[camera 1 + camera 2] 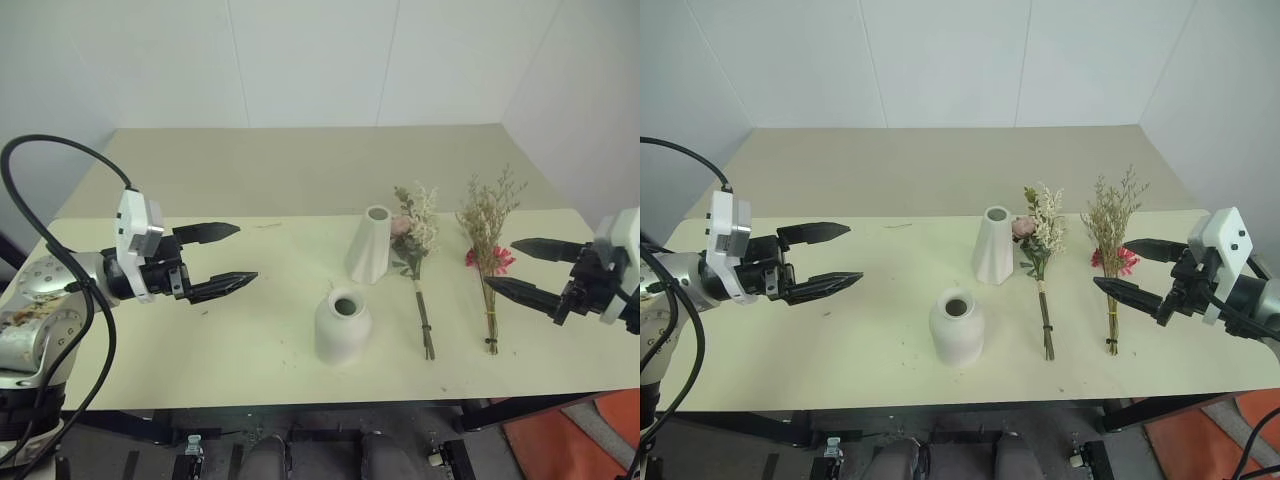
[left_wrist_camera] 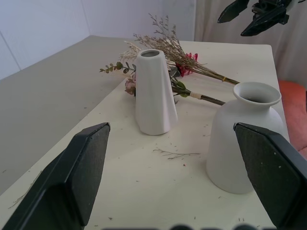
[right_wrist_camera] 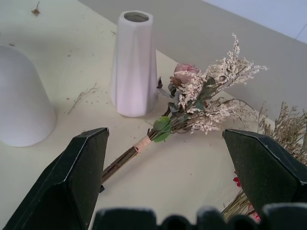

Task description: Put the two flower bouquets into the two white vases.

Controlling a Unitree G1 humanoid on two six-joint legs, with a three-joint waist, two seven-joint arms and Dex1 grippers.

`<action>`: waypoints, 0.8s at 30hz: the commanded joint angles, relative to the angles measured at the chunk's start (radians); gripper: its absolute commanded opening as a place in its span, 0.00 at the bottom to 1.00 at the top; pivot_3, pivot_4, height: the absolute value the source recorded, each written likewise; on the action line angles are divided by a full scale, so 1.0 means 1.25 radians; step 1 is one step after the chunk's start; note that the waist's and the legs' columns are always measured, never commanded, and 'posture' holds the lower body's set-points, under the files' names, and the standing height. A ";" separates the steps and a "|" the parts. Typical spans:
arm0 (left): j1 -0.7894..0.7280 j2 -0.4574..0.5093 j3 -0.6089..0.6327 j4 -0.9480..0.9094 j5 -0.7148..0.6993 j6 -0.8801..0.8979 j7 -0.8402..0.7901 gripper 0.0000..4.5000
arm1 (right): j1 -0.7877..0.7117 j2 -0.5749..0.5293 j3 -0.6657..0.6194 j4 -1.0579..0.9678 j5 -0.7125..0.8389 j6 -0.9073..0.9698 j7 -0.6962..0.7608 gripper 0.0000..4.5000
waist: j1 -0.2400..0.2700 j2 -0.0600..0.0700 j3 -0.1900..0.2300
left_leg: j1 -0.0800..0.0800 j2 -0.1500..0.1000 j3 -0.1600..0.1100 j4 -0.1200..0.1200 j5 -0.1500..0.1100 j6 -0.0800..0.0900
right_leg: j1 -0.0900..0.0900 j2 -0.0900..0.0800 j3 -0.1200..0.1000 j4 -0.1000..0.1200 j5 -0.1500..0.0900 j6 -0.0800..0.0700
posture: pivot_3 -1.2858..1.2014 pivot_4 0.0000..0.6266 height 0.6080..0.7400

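Observation:
My right gripper grips the wispy beige bunch by its bound stems next, to stand the bunch in a white vase.
On the pale table stand two white vases: a tall cone vase and, nearer me, a shorter rounded vase. Right of them lie two flower bouquets side by side, stems toward me: the pink rose bunch with white sprigs, and the wispy beige bunch with red-pink blossoms. My left gripper hovers open over the table's left part, pointing at the vases. Over the right edge, just beside the beige bunch, my right gripper is open with nothing in it.
The table reaches back to a white wall. Small dried crumbs lie on it between the vases. An orange floor patch shows beyond the front right corner.

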 commanded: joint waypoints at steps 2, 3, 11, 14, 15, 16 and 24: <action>-0.012 0.014 0.024 -0.021 -0.016 -0.003 -0.007 1.00 | -0.006 -0.015 -0.021 -0.007 -0.001 0.002 -0.002 1.00 | 0.000 0.000 0.000 | 0.000 0.000 0.000 0.000 0.000 0.000 | 0.000 0.000 0.000 0.000 0.000 0.000 | 0.52 0.24 1.00; -0.012 0.014 0.024 -0.021 -0.016 -0.003 -0.008 1.00 | -0.005 -0.015 -0.022 -0.008 -0.002 0.002 -0.003 1.00 | 0.000 0.000 0.000 | 0.000 0.000 0.000 0.000 0.000 0.000 | 0.000 0.000 0.000 0.000 0.000 0.000 | 0.52 0.24 1.00; -0.020 0.015 0.016 -0.018 -0.011 -0.004 -0.013 1.00 | -0.037 -0.047 0.036 -0.006 -0.077 0.104 -0.122 1.00 | -0.001 0.000 0.000 | 0.000 0.000 0.000 0.000 0.000 0.000 | 0.000 0.000 0.000 0.000 0.000 0.000 | 0.52 0.24 1.00; -0.021 0.013 0.008 -0.021 -0.009 -0.005 -0.015 1.00 | -0.120 -0.092 0.112 0.027 -0.088 0.311 -0.210 1.00 | -0.004 0.000 0.000 | 0.001 0.000 0.000 0.000 0.000 0.000 | 0.000 0.000 0.001 0.001 0.000 0.000 | 0.52 0.24 1.00; -0.023 0.012 0.006 -0.020 -0.008 -0.005 -0.014 1.00 | -0.142 -0.096 0.124 0.036 -0.080 0.351 -0.217 1.00 | -0.003 0.000 0.000 | 0.001 0.000 0.000 0.000 0.000 0.000 | 0.000 0.000 0.001 0.001 0.000 0.000 | 0.52 0.24 1.00; -0.024 0.011 0.005 -0.019 -0.008 -0.005 -0.014 1.00 | -0.176 -0.105 0.144 0.048 -0.070 0.410 -0.224 1.00 | -0.003 0.000 0.000 | 0.001 0.000 0.000 0.000 0.000 0.000 | 0.000 0.000 0.001 0.001 0.000 -0.001 | 0.52 0.24 1.00; -0.035 0.005 -0.009 -0.019 -0.013 -0.005 -0.019 1.00 | -0.473 -0.125 0.370 0.220 -0.088 0.711 -0.231 1.00 | -0.003 0.000 0.000 | -0.001 0.000 0.000 0.000 0.000 0.000 | -0.002 0.000 0.000 0.000 0.003 -0.006 | 0.52 0.24 1.00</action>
